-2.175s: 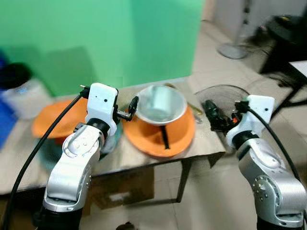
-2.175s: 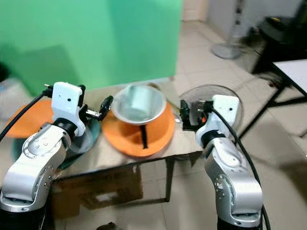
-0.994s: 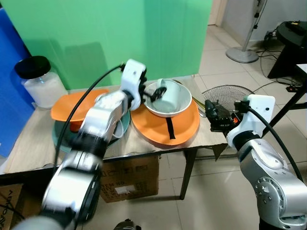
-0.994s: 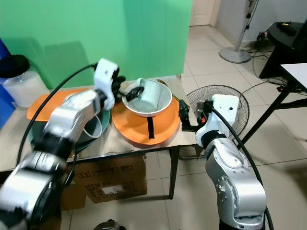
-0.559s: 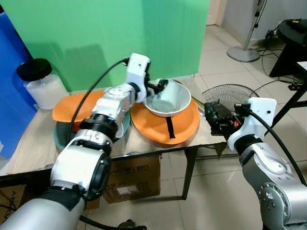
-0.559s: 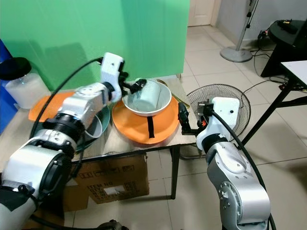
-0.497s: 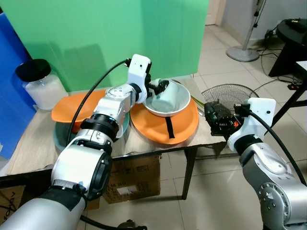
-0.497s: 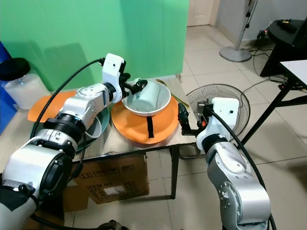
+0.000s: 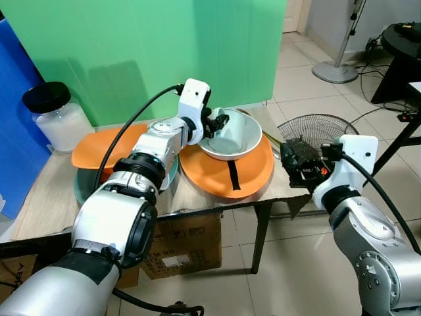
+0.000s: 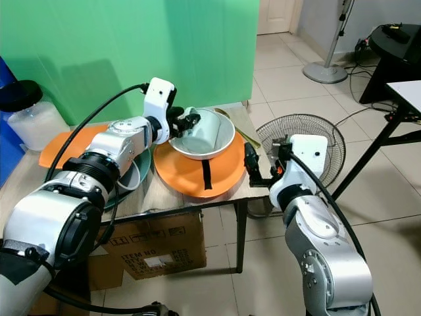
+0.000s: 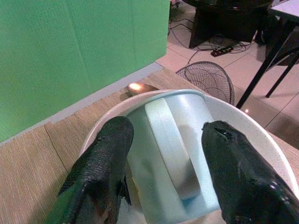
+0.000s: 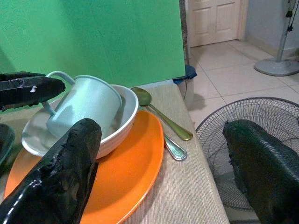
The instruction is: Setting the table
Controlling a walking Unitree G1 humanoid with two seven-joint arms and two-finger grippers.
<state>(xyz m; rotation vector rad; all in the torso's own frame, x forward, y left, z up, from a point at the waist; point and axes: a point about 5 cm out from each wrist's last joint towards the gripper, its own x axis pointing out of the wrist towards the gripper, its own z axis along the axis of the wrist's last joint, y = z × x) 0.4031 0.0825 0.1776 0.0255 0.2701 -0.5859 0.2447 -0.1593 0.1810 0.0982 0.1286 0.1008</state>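
My left gripper picks up the mug by its thin, upturned handle (image 11: 172,147) next, since the bowl's side closes in around the mug's body.
A pale blue mug (image 11: 175,154) lies on its side in a white bowl (image 9: 240,139), which sits on an orange plate (image 9: 217,178) on the wooden table (image 9: 46,197). My left gripper (image 9: 218,122) reaches over the bowl's near-left rim. It is open, one finger (image 11: 103,168) on each side of the mug's handle (image 11: 168,140), neither pressing on it. My right gripper (image 9: 296,164) hovers open at the table's right edge, beside the plate, with nothing between its fingers (image 12: 70,172).
A black strip (image 9: 231,176) lies on the orange plate, and two spoons (image 12: 166,116) lie to its right. At the left are a second orange plate (image 9: 99,148), a teal dish (image 9: 82,191) and a black-lidded jar (image 9: 56,115). A floor fan (image 9: 316,125) stands beyond the right edge.
My left gripper has slid further over the bowl's rim and now straddles the mug's handle. The right arm has stayed almost still.
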